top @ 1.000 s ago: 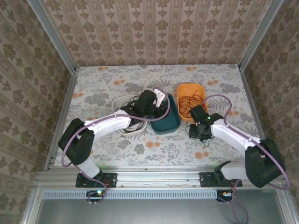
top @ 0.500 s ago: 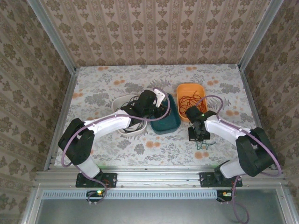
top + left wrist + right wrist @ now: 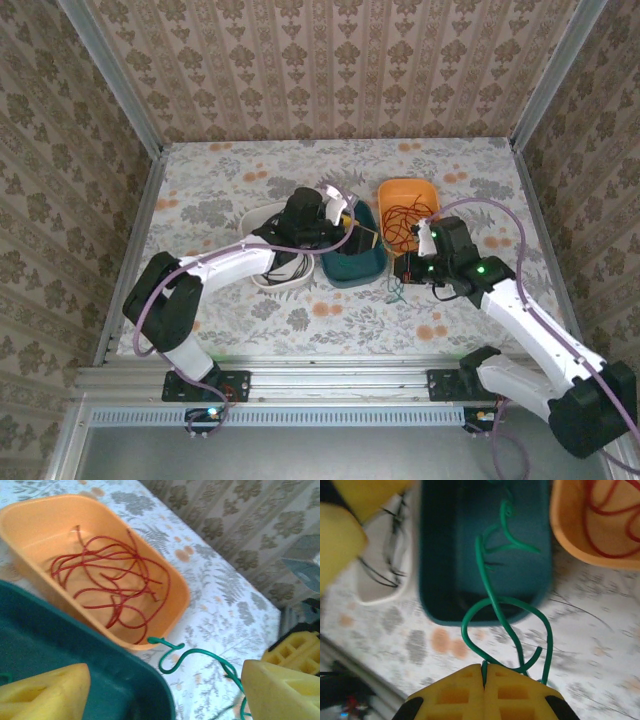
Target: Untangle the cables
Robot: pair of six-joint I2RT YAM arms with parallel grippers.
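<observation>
I need my left gripper to grab the green cable near its bent loose end (image 3: 172,649), away from my right gripper, to untangle it.
My right gripper (image 3: 484,674) is shut on the green cable (image 3: 490,600), whose loops hang from the closed fingers and reach over the near wall of the teal tray (image 3: 437,555). From above, the right gripper (image 3: 404,270) sits just right of the teal tray (image 3: 350,268), the green cable (image 3: 396,291) dangling below it. The red cable (image 3: 115,580) lies coiled in the orange bin (image 3: 30,520). Black cable (image 3: 286,264) lies in the white bin (image 3: 262,214). My left gripper (image 3: 165,695) is open over the teal tray with nothing between its fingers; the green cable (image 3: 197,656) lies beyond it.
White, teal and orange containers stand side by side mid-table. The left gripper's yellow fingers (image 3: 342,527) show over the white bin (image 3: 380,587) in the right wrist view. Patterned walls and metal rails enclose the table (image 3: 220,190).
My right gripper has swung left toward the teal tray, carrying the green cable off the spot at the lower right. The left gripper shifted slightly over the tray.
</observation>
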